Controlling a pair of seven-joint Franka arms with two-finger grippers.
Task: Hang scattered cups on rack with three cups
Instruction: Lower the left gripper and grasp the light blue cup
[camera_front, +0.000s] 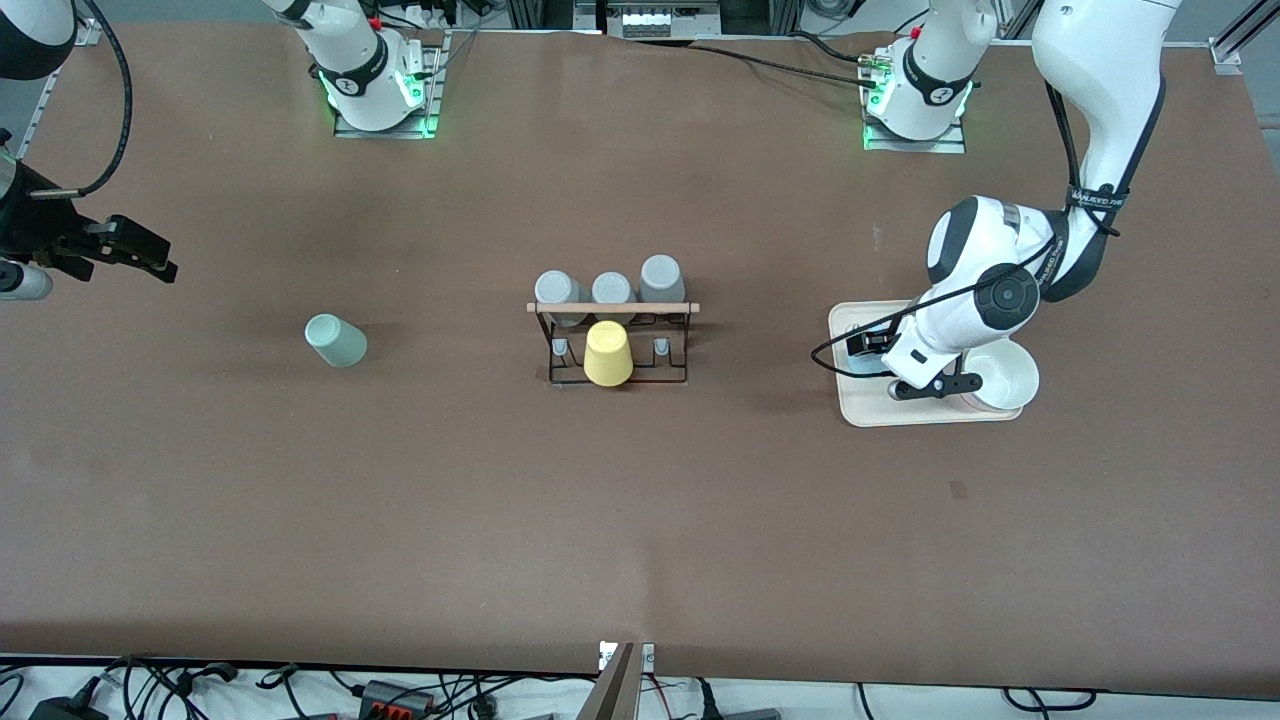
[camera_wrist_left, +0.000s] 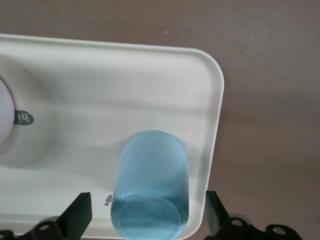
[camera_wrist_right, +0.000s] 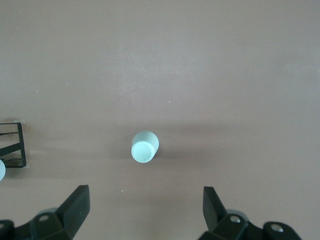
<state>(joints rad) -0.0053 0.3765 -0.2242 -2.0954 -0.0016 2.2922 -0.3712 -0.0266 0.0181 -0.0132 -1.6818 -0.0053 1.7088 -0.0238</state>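
Note:
The light blue cup (camera_wrist_left: 152, 185) is between my fingertips above the cream tray, so my left gripper would hold it and should close on it now.
The light blue cup (camera_wrist_left: 152, 185) sits on the cream tray (camera_wrist_left: 100, 85) near its edge, base toward the camera. My left gripper (camera_wrist_left: 147, 217) is open, one finger on each side of this cup and not touching it; in the front view the gripper (camera_front: 875, 362) is low over the tray (camera_front: 850, 405) and hides the cup. The pale mint-green cup (camera_front: 336, 340) (camera_wrist_right: 145, 146) stands on the table toward the right arm's end. My right gripper (camera_front: 150, 255) (camera_wrist_right: 145, 212) is open and empty, in the air over that end. The black wire rack (camera_front: 612, 345) stands mid-table.
A yellow cup (camera_front: 608, 353) hangs on the rack's middle, and three grey cups (camera_front: 612, 289) hang on the rack too, farther from the front camera. A white bowl (camera_front: 1003, 378) sits on the tray. A corner of the rack (camera_wrist_right: 15, 145) shows in the right wrist view.

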